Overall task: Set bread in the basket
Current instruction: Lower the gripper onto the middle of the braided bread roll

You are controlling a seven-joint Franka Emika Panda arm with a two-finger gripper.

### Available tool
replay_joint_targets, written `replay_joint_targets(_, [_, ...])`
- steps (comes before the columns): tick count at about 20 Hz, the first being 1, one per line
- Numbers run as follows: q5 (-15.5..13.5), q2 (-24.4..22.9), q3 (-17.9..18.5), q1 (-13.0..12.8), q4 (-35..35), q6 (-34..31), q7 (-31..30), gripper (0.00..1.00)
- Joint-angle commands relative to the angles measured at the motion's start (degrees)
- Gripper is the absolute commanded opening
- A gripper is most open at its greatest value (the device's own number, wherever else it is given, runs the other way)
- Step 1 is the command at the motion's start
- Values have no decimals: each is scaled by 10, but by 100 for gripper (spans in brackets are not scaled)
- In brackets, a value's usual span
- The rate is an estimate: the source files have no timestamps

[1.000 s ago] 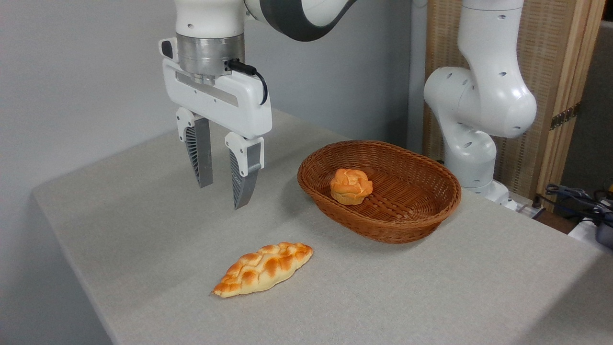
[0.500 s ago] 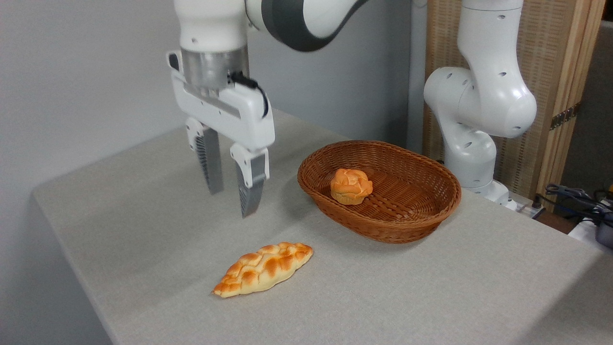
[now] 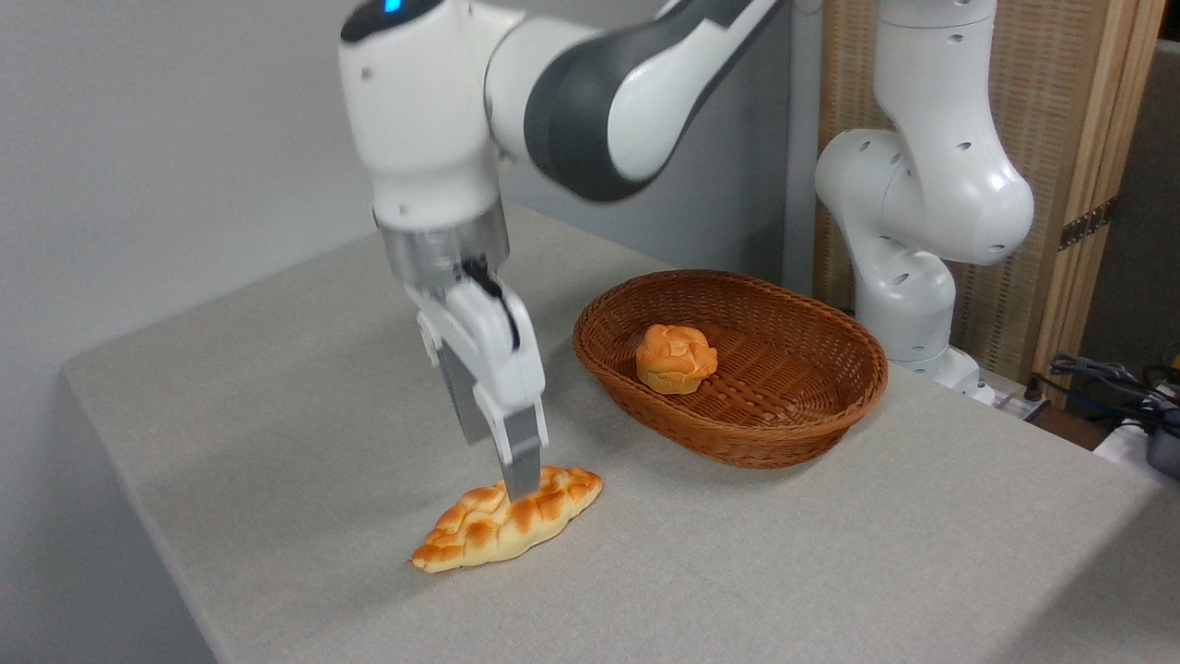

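I need to grab the braided loaf across its middle (image 3: 493, 520) with my gripper next. Then I can put the loaf into the basket.
The bread (image 3: 498, 526), a braided golden loaf, lies on the grey table well in from its edges, left of the basket (image 3: 737, 454). My gripper (image 3: 499, 470) stands open right over the loaf's middle, turned so that one finger is in front and the other behind it. The near fingertip (image 3: 522, 487) overlaps the loaf's top; whether it touches is unclear. The far fingertip is partly hidden behind the near finger. Nothing is held. The oval brown wicker basket sits at centre right.
A small round orange bun (image 3: 676, 358) lies inside the basket. The arm's white base (image 3: 908, 277) stands behind the basket at the right. Cables (image 3: 1111, 378) lie at the far right. The table's left edge (image 3: 111, 461) drops off well away from the loaf.
The gripper has swung right and come down from above the table's back left to the loaf. It has also rotated, so its fingers now line up front to back.
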Motion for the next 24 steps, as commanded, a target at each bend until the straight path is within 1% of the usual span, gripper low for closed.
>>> replay_joint_targets(1, [-10,28,2,-2,7,-5,20,100])
replay_joint_targets(6, [-10,42,-4,-2,7,-4,19,100])
replay_joint_targets(16, [-10,52,-4,-2,7,-8,19,100])
replay_joint_targets(17, [-9,58,-4,-2,7,-8,20,98])
replay_joint_targets(18, [-8,60,-4,-3,7,-8,20,93])
replay_joint_targets(19, [-6,60,-4,-3,7,-9,20,84])
replay_joint_targets(20, [-6,60,-4,-3,7,-9,20,71])
replay_joint_targets(21, [-6,60,-4,-3,7,-9,20,66])
replay_joint_targets(22, [-6,60,-4,-3,8,-9,20,55])
replay_joint_targets(24, [-6,60,-4,-3,9,-9,20,51])
